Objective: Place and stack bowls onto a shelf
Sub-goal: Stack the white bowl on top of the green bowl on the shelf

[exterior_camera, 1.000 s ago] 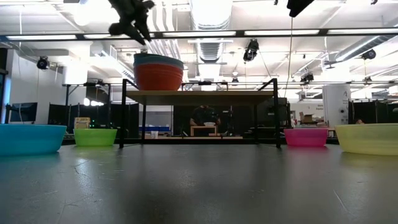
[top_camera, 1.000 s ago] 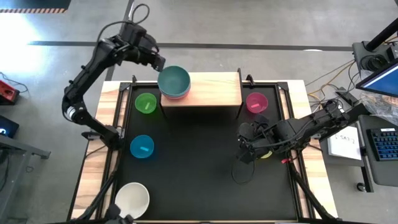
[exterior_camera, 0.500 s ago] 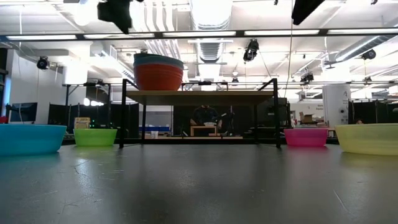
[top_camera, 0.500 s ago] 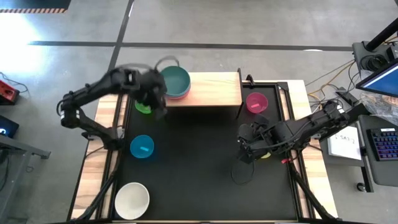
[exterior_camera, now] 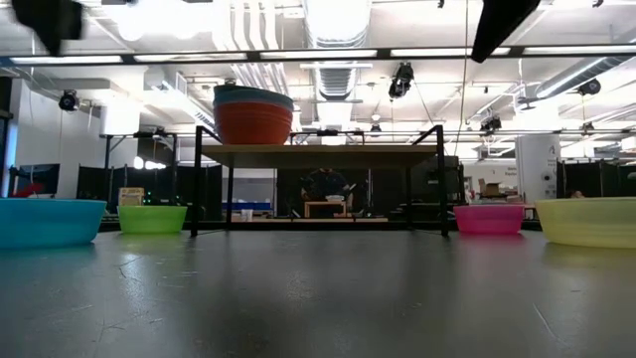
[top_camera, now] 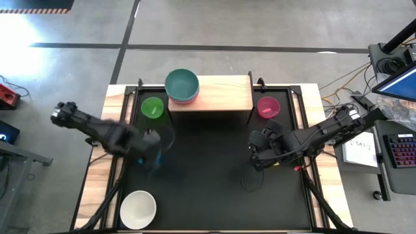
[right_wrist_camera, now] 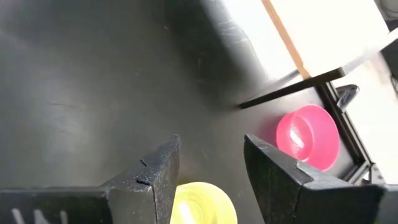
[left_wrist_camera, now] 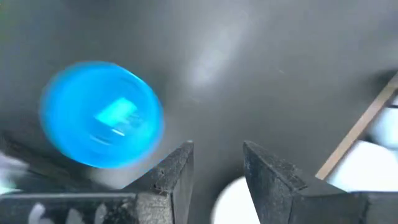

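Note:
The left gripper will next grab the white bowl by its rim [top_camera: 153,218] to stack the bowl.
On the light-wood shelf [top_camera: 218,94], at its left end, stands a stack of bowls [exterior_camera: 253,114]: a red one at the bottom and a teal one [top_camera: 182,84] on top. On the black tabletop sit a green bowl [top_camera: 153,107], a pink bowl [top_camera: 268,106], a white bowl [top_camera: 138,209], a blue bowl [left_wrist_camera: 101,115] and a yellow bowl [right_wrist_camera: 202,205]. My left gripper [left_wrist_camera: 217,163] hangs open and empty above the table beside the blue bowl. My right gripper [right_wrist_camera: 211,163] hangs open and empty over the yellow bowl.
The shelf stands on thin black legs [exterior_camera: 197,184] at the table's far edge. Its middle and right part [top_camera: 227,94] is bare wood. Wooden strips [top_camera: 107,169] run along the tabletop's left and right sides. A desk with a keyboard [top_camera: 400,153] stands beyond the right edge.
My left gripper has swung away from the stack on the shelf toward the table's near-left and down, and now hangs over the blue bowl, still open. My right gripper has sunk a little over the yellow bowl. No bowl has moved.

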You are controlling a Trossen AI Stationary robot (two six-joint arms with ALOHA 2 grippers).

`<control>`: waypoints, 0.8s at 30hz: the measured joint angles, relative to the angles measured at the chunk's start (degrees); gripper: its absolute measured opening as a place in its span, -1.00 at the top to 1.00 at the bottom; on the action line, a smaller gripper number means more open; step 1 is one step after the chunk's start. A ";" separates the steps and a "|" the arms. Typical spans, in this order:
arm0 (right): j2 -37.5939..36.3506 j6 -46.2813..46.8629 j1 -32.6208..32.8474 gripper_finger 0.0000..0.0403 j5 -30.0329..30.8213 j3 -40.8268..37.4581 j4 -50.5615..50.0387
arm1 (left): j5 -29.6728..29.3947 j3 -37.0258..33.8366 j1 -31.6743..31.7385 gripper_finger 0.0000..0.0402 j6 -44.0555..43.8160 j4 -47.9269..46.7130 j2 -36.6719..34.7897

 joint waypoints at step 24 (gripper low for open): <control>0.00 0.94 0.02 0.17 3.11 -6.75 0.33 | 8.91 4.01 -22.46 0.41 -49.23 18.23 25.58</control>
